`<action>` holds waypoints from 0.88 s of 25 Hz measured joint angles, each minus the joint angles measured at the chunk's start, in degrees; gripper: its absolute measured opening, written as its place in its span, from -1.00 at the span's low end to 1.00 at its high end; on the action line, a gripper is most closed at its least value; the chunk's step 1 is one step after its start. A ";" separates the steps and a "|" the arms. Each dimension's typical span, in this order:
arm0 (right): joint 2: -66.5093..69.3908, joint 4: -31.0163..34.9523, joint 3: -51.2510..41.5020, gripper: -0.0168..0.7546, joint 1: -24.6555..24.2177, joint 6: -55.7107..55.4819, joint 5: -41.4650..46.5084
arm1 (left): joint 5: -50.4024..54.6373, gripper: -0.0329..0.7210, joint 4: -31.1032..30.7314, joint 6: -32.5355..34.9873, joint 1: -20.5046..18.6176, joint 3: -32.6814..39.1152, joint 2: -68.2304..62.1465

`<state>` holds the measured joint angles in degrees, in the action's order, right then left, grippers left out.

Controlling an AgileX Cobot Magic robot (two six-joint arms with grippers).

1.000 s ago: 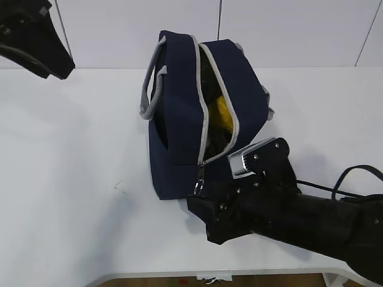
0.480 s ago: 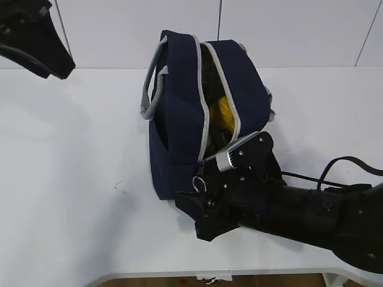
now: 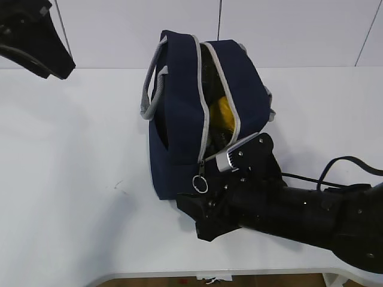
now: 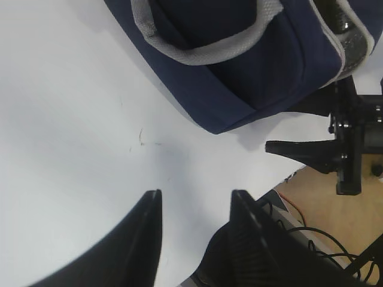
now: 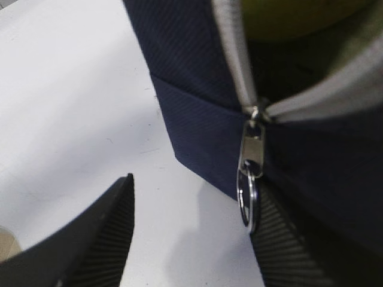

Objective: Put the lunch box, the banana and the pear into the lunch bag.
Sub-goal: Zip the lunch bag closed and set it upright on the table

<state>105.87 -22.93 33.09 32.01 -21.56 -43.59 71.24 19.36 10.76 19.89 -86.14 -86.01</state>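
I should zip the packed lunch bag (image 3: 179,101) closed, so I need to grab the zipper by its ring pull (image 3: 200,184) with my right gripper next.
The navy lunch bag (image 3: 179,113) lies on the white table with its grey zipper partly open. A yellow fruit (image 3: 224,113) shows through the gap; I cannot tell whether it is the banana or the pear. The lunch box is hidden. My right gripper (image 5: 191,197) is open at the bag's near end. The ring pull (image 5: 246,197) hangs from the slider against the inner face of its right finger (image 5: 281,245). The ring also shows in the exterior view (image 3: 200,183). My left gripper (image 4: 194,200) is open and empty above bare table, left of the bag (image 4: 239,66).
The left arm (image 3: 36,36) is raised at the back left. A grey strap handle (image 3: 149,89) lies on the bag's left side. The table's front edge (image 3: 155,274) runs close below the right arm. Cables and floor show past the edge (image 4: 323,239).
My right gripper has moved left and in toward the bag's near end. The ring pull has swung out to hang beside its finger. The bag shifted slightly. The left arm has not moved.
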 joint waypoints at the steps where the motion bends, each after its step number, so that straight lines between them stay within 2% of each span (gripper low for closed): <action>1: 0.00 0.08 0.00 0.25 0.00 0.00 0.00 | 0.00 -0.15 0.00 0.00 0.00 0.00 0.00; 8: 0.00 0.73 0.00 -0.11 0.00 0.00 0.36 | 0.00 -0.15 0.00 0.00 0.00 0.00 0.00; 13: 0.00 2.22 0.00 -0.21 0.00 0.00 0.88 | 0.00 -0.15 0.00 0.00 0.00 0.00 0.00; 22: 0.00 5.14 0.00 -0.54 0.00 0.00 1.10 | 0.00 -0.15 0.64 0.00 0.00 0.00 0.00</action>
<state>105.87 -17.78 33.09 32.01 -21.56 -42.49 71.24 20.01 10.76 19.89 -86.14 -86.01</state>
